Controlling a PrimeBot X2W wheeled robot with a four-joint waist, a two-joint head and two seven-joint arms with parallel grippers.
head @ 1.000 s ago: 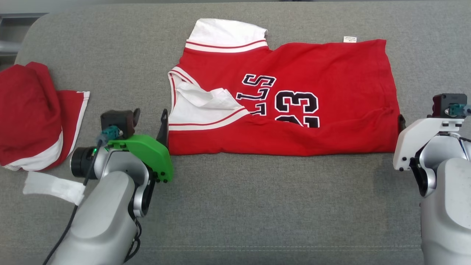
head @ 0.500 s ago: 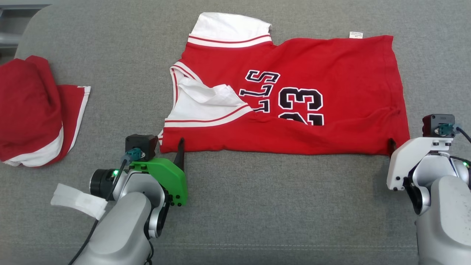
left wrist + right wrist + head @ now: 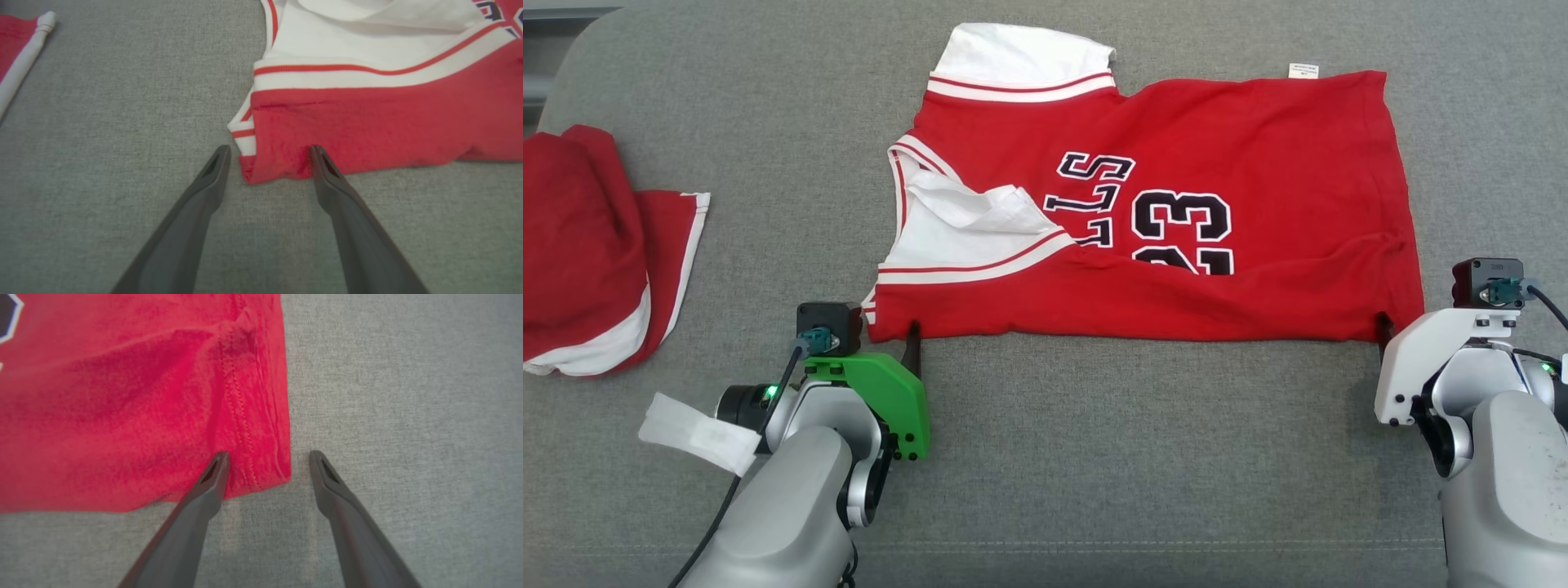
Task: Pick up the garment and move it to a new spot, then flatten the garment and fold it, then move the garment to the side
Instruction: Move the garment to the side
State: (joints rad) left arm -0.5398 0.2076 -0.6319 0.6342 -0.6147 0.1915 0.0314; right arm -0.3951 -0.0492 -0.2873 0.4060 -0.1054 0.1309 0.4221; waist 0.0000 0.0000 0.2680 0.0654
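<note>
Next, my left gripper picks up the jersey by its striped-trim corner (image 3: 887,325). Then it shifts the jersey over the grey cushion (image 3: 1094,457) for folding.
The garment (image 3: 1282,163) is a red jersey with white trim and a black "23". It lies spread on the grey cushion (image 3: 1094,457), its near half folded over. My left gripper (image 3: 890,336) is open at the jersey's near-left corner. In the left wrist view that corner of the garment (image 3: 367,122) lies between the two tips of the left gripper (image 3: 269,151). My right gripper (image 3: 1396,327) is open at the near-right corner. In the right wrist view the hem corner of the garment (image 3: 122,416) sits between the tips of the right gripper (image 3: 268,455).
A second red and white cloth (image 3: 588,245) lies bunched at the cushion's left edge. A white tag (image 3: 698,433) hangs from the cable on my left arm. Bare grey cushion stretches along the front between my arms.
My left gripper has moved down and slightly to the right, at the jersey's near-left corner. The right gripper has drawn back to the near-right corner. The camera has shifted slightly.
</note>
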